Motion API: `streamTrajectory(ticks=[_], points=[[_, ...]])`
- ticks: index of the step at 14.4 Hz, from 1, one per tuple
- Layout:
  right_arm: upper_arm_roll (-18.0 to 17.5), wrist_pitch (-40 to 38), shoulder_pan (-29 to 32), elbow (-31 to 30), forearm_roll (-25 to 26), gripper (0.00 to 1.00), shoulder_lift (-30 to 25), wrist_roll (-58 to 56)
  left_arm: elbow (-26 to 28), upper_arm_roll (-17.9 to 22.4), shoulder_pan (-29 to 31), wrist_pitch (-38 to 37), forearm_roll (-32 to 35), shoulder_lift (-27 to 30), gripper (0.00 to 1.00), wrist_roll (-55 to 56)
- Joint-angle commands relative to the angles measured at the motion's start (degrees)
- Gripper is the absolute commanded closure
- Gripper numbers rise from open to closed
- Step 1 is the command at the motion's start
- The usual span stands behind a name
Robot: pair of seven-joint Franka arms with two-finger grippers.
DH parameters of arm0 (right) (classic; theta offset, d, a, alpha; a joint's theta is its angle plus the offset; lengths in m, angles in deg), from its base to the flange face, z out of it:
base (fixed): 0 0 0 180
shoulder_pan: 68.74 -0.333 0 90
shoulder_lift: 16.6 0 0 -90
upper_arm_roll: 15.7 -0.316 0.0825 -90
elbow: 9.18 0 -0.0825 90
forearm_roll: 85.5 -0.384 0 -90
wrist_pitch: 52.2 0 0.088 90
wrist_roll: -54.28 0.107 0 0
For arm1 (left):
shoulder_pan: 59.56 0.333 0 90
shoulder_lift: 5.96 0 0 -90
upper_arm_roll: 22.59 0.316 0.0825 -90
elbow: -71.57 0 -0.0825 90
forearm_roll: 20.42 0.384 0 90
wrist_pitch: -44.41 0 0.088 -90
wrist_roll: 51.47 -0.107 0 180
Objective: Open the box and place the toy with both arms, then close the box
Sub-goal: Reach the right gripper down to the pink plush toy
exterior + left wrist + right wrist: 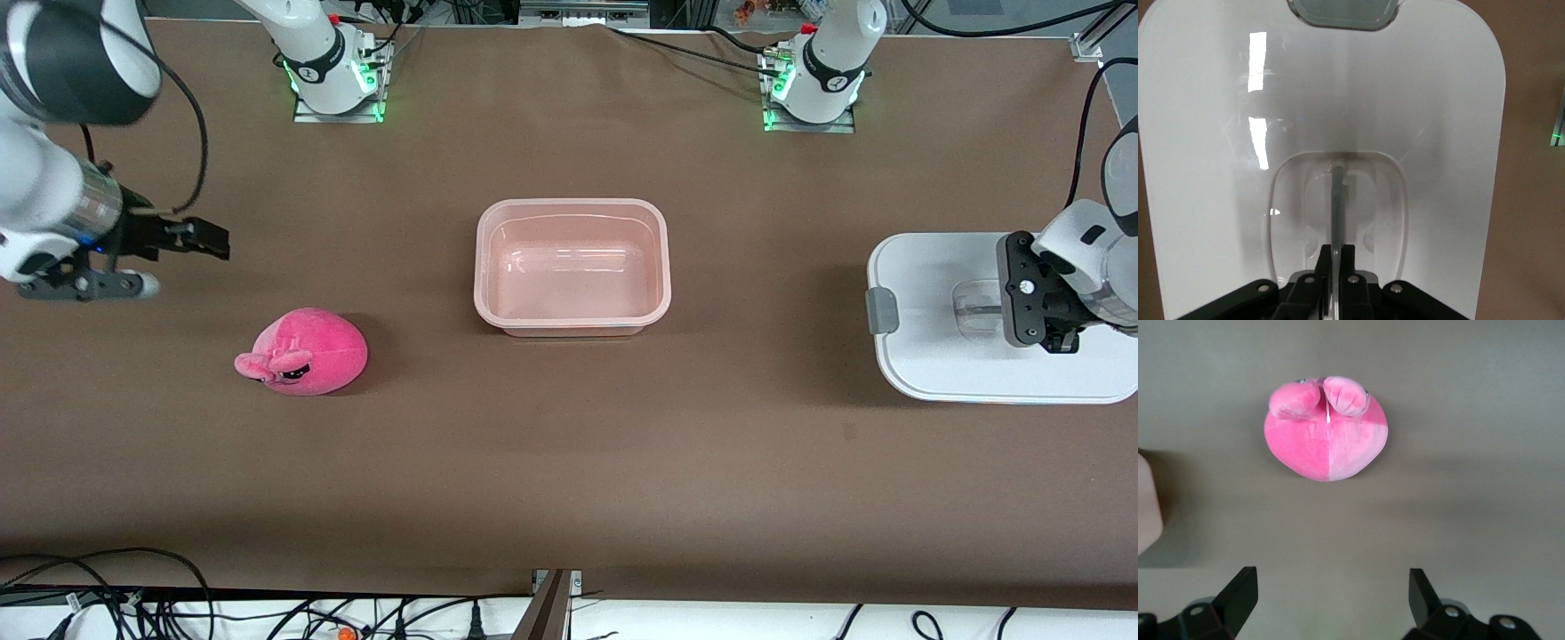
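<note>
I should next grab the pink plush toy by its middle body seam (1329, 447) with my right gripper. Then I can place it in the tub.
The pinkish tub (572, 205) stands open and empty at the table's middle. Its white lid (933, 276) is held up above the table at the left arm's end, with a grey clip (881, 310) on its side. My left gripper (1061, 343) is shut on the lid's clear handle (1337, 200), the handle bar pinched between the fingers (1338, 252). The hot-pink plush toy (307, 353) lies on the table toward the right arm's end. My right gripper (212, 240) is open and empty over the table beside the toy. In the right wrist view the toy (1327, 433) lies ahead of the open gripper (1331, 579).
The two arm bases (333, 62) (822, 76) stand along the table's edge farthest from the front camera. Cables (107, 604) lie past the table's nearest edge. Brown table surface lies between the toy and the tub.
</note>
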Motion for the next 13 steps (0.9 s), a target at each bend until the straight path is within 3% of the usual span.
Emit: streamTrajectory(ticks=[1, 10, 11, 12, 13], points=[[-0.02, 3.78, -0.68, 0.34, 0.13, 0.00, 3.92, 0.25, -0.44, -0.28, 0.19, -0.51, 0.97, 0.47, 1.00, -0.65], [-0.11, 32.43, -0.59, -16.53, -0.66, 0.03, 9.37, 0.52, -0.53, -0.28, 0.02, -0.95, 1.32, 0.47, 1.00, 0.93], [-0.11, 34.29, -0.59, -17.50, -0.66, 0.08, 9.55, 0.52, -0.53, -0.28, 0.02, -0.95, 1.32, 0.47, 1.00, 0.93], [-0.11, 35.44, -0.59, -18.12, -0.66, 0.21, 9.99, 0.43, -0.53, -0.28, 0.02, -0.95, 1.14, 0.47, 1.00, 0.93], [-0.19, 35.62, -0.59, -18.13, -0.66, 0.41, 10.25, 0.34, -0.53, -0.28, 0.02, -0.95, 1.14, 0.47, 1.00, 1.02]])
